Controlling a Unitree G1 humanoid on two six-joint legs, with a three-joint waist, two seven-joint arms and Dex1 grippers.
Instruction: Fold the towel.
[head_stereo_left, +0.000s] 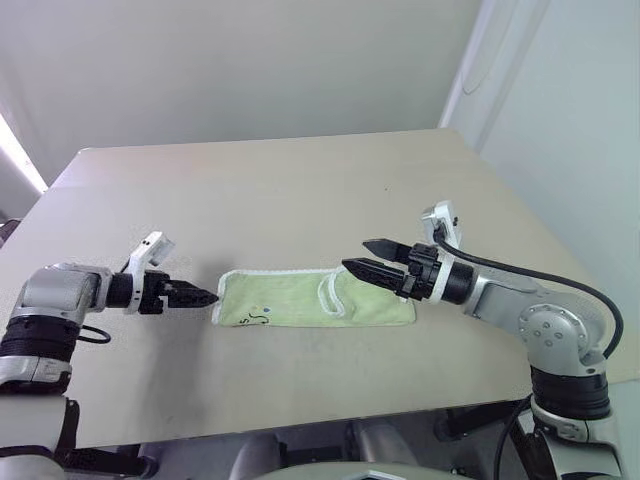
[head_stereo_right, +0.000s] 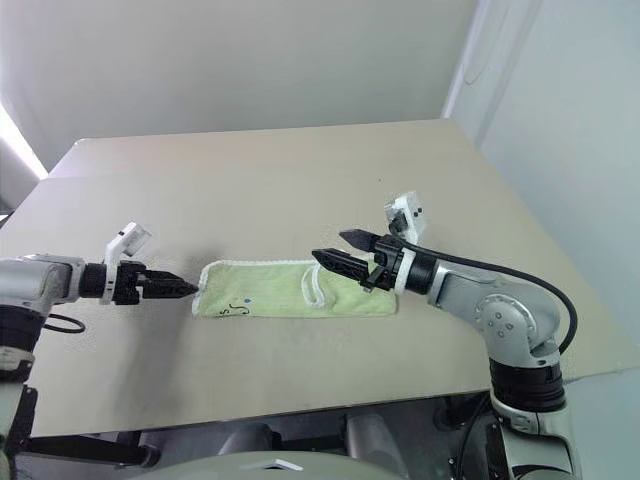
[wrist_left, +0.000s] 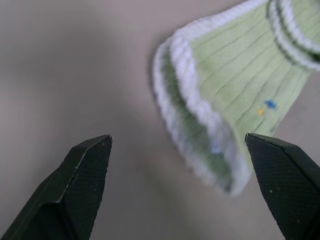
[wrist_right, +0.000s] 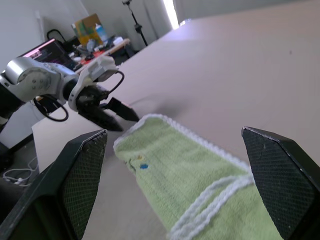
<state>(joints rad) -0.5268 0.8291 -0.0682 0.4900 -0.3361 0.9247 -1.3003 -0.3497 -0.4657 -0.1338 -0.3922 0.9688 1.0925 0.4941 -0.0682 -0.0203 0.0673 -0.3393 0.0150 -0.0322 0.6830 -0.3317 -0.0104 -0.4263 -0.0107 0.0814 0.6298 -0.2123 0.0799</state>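
Note:
To fold the towel (head_stereo_left: 300, 298), my left gripper should next grip its layered white edging (head_stereo_left: 217, 299), since the edging stands up a little while the towel lies flat.
The towel (head_stereo_left: 300, 298) lies on the tan table (head_stereo_left: 300, 180) as a long narrow strip, several layers thick. It is light yellow-green with white scalloped edging, and a small black squiggle shows near its left end. My left gripper (head_stereo_left: 203, 296) sits low just off that left end, pointing at it, open with nothing between its fingers (wrist_left: 90, 165); the towel's layered end (wrist_left: 200, 115) lies just beyond them. My right gripper (head_stereo_left: 358, 256) hovers open above the towel's right half, clear of the cloth. In the right wrist view the towel (wrist_right: 175, 175) stretches away toward the left gripper (wrist_right: 117, 111).
The table's front edge (head_stereo_left: 300, 425) runs close below the towel, and its right edge (head_stereo_left: 560, 250) passes by my right arm. Beyond the table's left side stands a cluttered desk with a screen and boxes (wrist_right: 75, 35).

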